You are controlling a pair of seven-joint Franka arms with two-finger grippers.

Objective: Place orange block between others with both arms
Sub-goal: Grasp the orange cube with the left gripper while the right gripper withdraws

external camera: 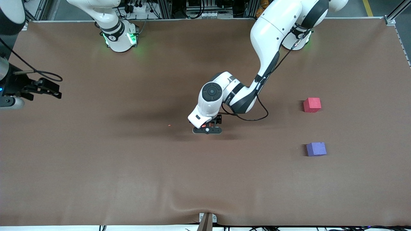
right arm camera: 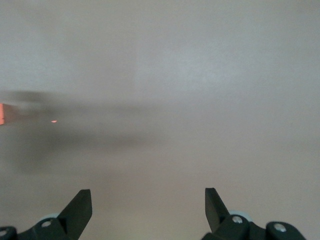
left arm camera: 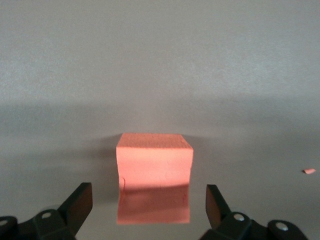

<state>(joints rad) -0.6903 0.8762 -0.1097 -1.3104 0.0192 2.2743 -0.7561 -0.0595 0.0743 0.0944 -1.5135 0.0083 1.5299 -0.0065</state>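
Note:
My left gripper grabs the orange block (left arm camera: pixel 155 167) by two opposite sides next, to place it between the pinkish-red and purple-blue cubes.
The orange block (left arm camera: pixel 155 167) sits on the brown table mat, and in the front view only a sliver of it (external camera: pixel 204 125) shows under the left hand. My left gripper (left arm camera: pixel 148 192) (external camera: pixel 207 129) is low over it and open. One of its fingers (left arm camera: pixel 80 200) stands at each side of the block, with a gap to it. The pinkish-red cube (external camera: pixel 312 105) and the purple-blue cube (external camera: pixel 316 149) lie apart toward the left arm's end, the purple-blue one nearer the front camera. My right gripper (external camera: pixel 48 88) (right arm camera: pixel 148 195) waits open with nothing in it, over the right arm's end of the table.
A tiny orange crumb (external camera: pixel 169 125) (left arm camera: pixel 309 171) lies on the mat (external camera: pixel 128 166) beside the orange block, toward the right arm's end. The left arm's cable (external camera: pixel 257 115) loops beside its wrist. A bracket (external camera: pixel 207 221) sticks up at the table's front edge.

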